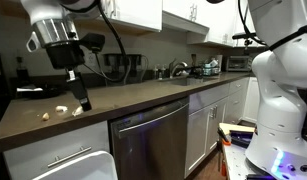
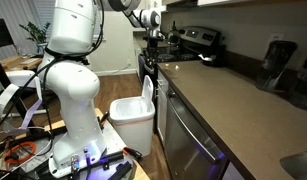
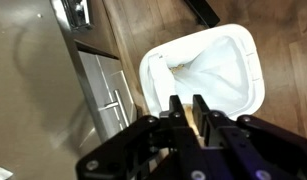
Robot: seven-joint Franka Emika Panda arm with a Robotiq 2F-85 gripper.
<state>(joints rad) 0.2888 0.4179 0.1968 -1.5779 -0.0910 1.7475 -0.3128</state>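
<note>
I should keep holding the scrap with my gripper until it has moved about 7 cm back toward my base and about 4 cm to the left, and only then let go over the bin. For now my fingers hold it at counter height above the white rim (image 1: 93, 155) (image 3: 145, 72).
My gripper (image 3: 187, 102) is shut, and a small tan scrap (image 3: 191, 122) shows in the narrow gap between its black fingers. It hangs over the open white trash bin (image 3: 208, 70), which has a white liner and stands on the wood floor. In an exterior view the gripper (image 1: 84, 104) hangs at the front edge of the brown counter (image 1: 153, 93), with the bin (image 1: 71, 166) below it. Several small pale scraps (image 1: 61, 110) lie on the counter just beside the gripper. From the other side, the gripper (image 2: 153, 47) is above the bin (image 2: 131, 118).
A steel dishwasher front (image 1: 148, 135) and white cabinets (image 1: 208, 125) run under the counter. A sink tap (image 1: 176, 68) and a stove (image 2: 198, 42) sit further along. My own white robot base (image 2: 78, 100) stands beside the bin.
</note>
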